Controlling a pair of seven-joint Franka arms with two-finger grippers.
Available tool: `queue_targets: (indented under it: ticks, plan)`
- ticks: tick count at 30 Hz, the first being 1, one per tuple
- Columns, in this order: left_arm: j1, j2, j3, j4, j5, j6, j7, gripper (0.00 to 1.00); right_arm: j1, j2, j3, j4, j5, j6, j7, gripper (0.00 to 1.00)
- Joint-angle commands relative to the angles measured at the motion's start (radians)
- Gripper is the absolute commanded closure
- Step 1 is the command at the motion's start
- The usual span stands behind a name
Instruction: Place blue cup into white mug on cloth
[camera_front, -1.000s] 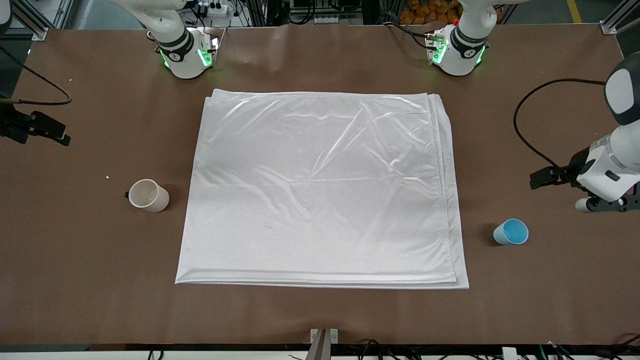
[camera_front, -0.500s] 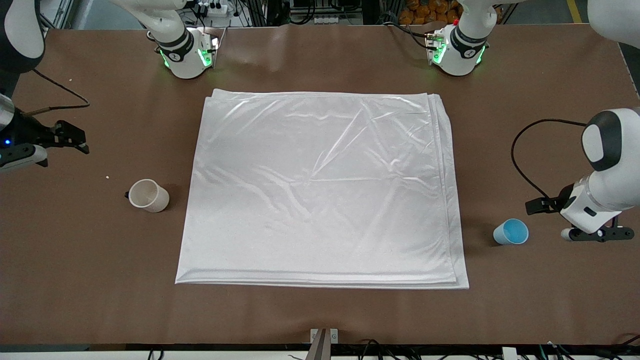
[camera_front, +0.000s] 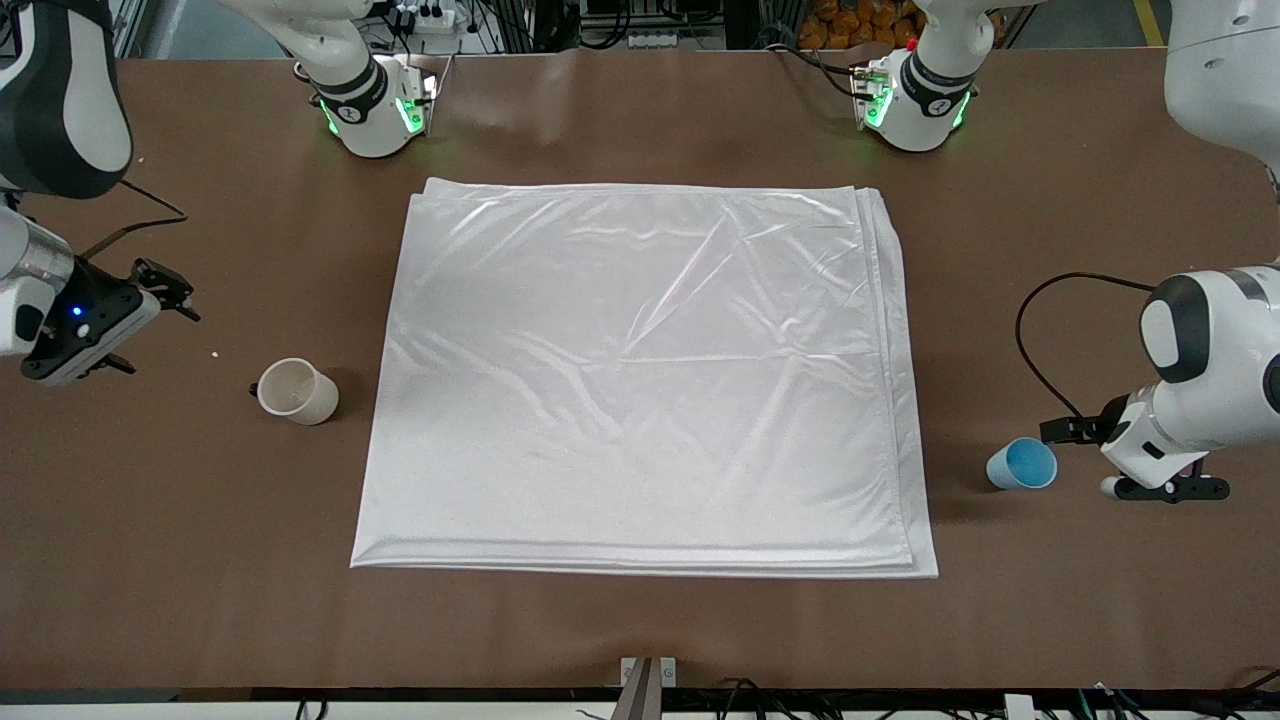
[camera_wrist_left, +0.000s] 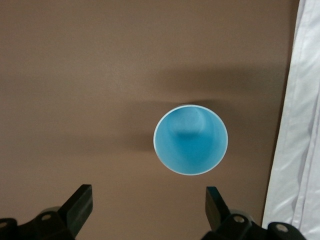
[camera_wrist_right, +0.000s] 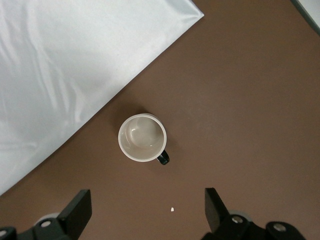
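Note:
My left gripper grabs the blue cup's rim (camera_front: 1053, 464) next, to nest the cup in the white mug (camera_front: 297, 391).
The blue cup (camera_front: 1022, 464) stands upright on the brown table, beside the cloth's edge at the left arm's end. My left gripper (camera_front: 1165, 489) is open and empty, over the table just beside the cup. In the left wrist view the cup (camera_wrist_left: 190, 139) lies just ahead of the open gripper (camera_wrist_left: 148, 205). The white mug (camera_front: 297, 391) with its black handle stands on the table beside the cloth (camera_front: 640, 380) at the right arm's end. My right gripper (camera_front: 75, 362) is open and empty, over the table near the mug. The mug (camera_wrist_right: 142, 137) shows ahead of it (camera_wrist_right: 147, 205).
A small white crumb (camera_front: 214, 353) lies on the table near the mug and also shows in the right wrist view (camera_wrist_right: 172, 209). The cloth's edge shows in both wrist views (camera_wrist_left: 295, 150) (camera_wrist_right: 65, 65). Both arm bases stand along the table's edge farthest from the front camera.
Both arms have come in from the table's ends. The left gripper has moved down beside the blue cup. The right gripper has moved toward the mug. Cup, mug and cloth have not moved.

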Motion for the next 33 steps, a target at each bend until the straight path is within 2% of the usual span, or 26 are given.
queue_targets:
  ticks: [1,13,16,19,26,33]
  plan:
    - [0.007,0.036,-0.006,0.018,0.022,0.008,0.01,0.0,-0.014,0.031,0.008,-0.024,-0.015,0.034,-0.139,0.0]
    - [0.007,0.085,-0.006,0.021,0.02,0.054,0.01,0.0,-0.034,0.161,0.007,-0.022,-0.057,0.105,-0.489,0.0]
    - [0.005,0.097,-0.006,0.021,0.02,0.089,0.008,0.0,-0.034,0.198,0.008,-0.022,-0.107,0.141,-0.562,0.0]
    - [0.003,0.104,-0.006,0.021,0.02,0.106,0.008,0.0,-0.036,0.227,0.008,-0.027,-0.117,0.178,-0.635,0.0]
    - [0.008,0.116,-0.004,0.023,0.02,0.116,0.01,0.0,-0.059,0.249,0.008,-0.059,-0.118,0.203,-0.676,0.0]
    - [0.011,0.148,-0.006,0.043,0.019,0.123,0.014,0.0,-0.082,0.253,0.008,-0.13,-0.12,0.304,-0.724,0.0]
